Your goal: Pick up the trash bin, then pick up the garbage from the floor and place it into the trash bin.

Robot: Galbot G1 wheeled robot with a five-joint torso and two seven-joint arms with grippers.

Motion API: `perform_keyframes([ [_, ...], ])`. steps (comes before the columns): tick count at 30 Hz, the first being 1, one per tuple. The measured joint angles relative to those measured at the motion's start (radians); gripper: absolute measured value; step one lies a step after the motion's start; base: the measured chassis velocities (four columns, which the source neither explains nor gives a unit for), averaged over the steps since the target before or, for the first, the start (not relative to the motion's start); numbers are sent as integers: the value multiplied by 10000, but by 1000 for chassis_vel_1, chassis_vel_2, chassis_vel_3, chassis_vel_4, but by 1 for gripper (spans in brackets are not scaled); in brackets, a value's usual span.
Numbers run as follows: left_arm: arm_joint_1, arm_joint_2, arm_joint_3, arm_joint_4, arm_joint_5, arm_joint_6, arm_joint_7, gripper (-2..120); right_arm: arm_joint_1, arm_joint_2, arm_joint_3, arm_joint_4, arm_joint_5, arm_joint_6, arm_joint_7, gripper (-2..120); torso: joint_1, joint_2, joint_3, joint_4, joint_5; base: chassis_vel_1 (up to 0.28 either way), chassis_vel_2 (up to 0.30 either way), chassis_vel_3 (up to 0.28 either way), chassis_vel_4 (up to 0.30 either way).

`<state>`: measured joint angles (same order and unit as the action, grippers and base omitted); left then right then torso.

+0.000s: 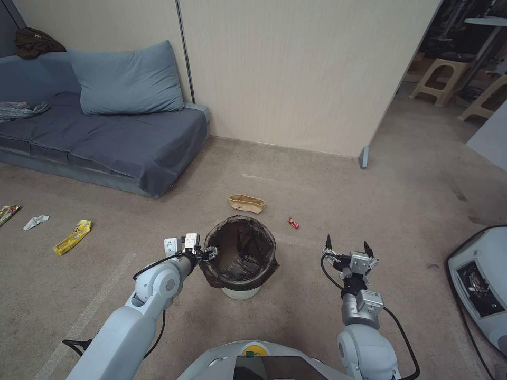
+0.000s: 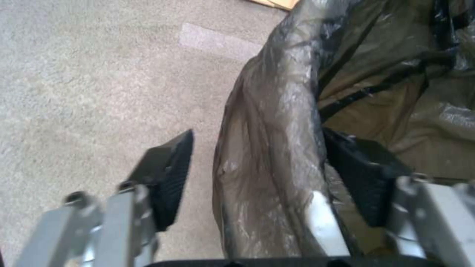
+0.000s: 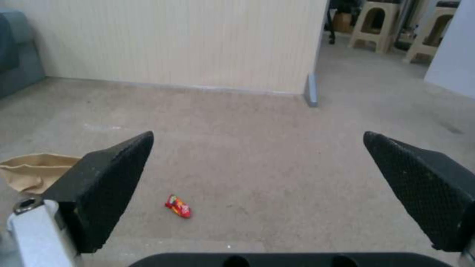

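Note:
I need to pick up the trash bin, so next I should grab it by its thin bagged rim (image 1: 208, 256) with my left gripper, because the trash bin's opening (image 1: 243, 250) is far wider than that gripper.
The trash bin (image 1: 240, 258), a white bucket lined with a dark bag, stands on the floor just ahead of me. My left gripper (image 1: 208, 253) is at its left rim. In the left wrist view the left gripper (image 2: 257, 133) is open astride the bagged rim (image 2: 282, 111), one finger (image 2: 168, 174) outside with a small gap and the other (image 2: 361, 174) inside against the liner. My right gripper (image 1: 347, 245) hangs open and empty to the bin's right. Garbage on the floor: a tiny red wrapper (image 1: 293, 223) (image 3: 179, 206), a yellow wrapper (image 1: 72, 237), a white tissue (image 1: 35, 221) and a multicoloured wrapper (image 1: 8, 212).
A tan paper bag (image 1: 246, 203) (image 3: 29, 170) lies just beyond the bin. A blue sofa (image 1: 121, 142) fills the far left, a beige partition wall (image 1: 296, 74) runs behind, with plastic stools (image 1: 438, 79) past its end. A white machine (image 1: 480, 285) stands at the right edge.

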<state>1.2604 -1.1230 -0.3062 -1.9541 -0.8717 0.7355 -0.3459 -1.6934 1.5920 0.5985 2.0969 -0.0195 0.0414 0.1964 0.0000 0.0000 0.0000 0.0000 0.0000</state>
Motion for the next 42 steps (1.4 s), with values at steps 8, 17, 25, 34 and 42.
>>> perform_keyframes([
  [8,200,-71,-48,33,-22,-1,35,31,18,-15,9,-50,-27,-1,40,100,0,0,0,0,0,0,0,0,0],
  [17,276,-157,-95,-101,84,-2,104,3,31,-24,19,-169,-67,22,84,100,0,0,0,0,0,0,0,0,0],
  [25,242,-167,-192,-187,358,0,242,2,64,-10,5,-206,-75,34,103,100,0,0,0,1,-1,0,0,0,0],
  [34,238,-62,-558,-1489,1034,1,384,2,105,-35,26,-198,-72,-18,109,100,0,0,0,1,-1,0,0,0,0],
  [42,249,292,-1610,-3724,1465,0,630,2,99,-12,38,-138,-137,-43,225,100,0,0,0,1,0,0,0,0,0],
])
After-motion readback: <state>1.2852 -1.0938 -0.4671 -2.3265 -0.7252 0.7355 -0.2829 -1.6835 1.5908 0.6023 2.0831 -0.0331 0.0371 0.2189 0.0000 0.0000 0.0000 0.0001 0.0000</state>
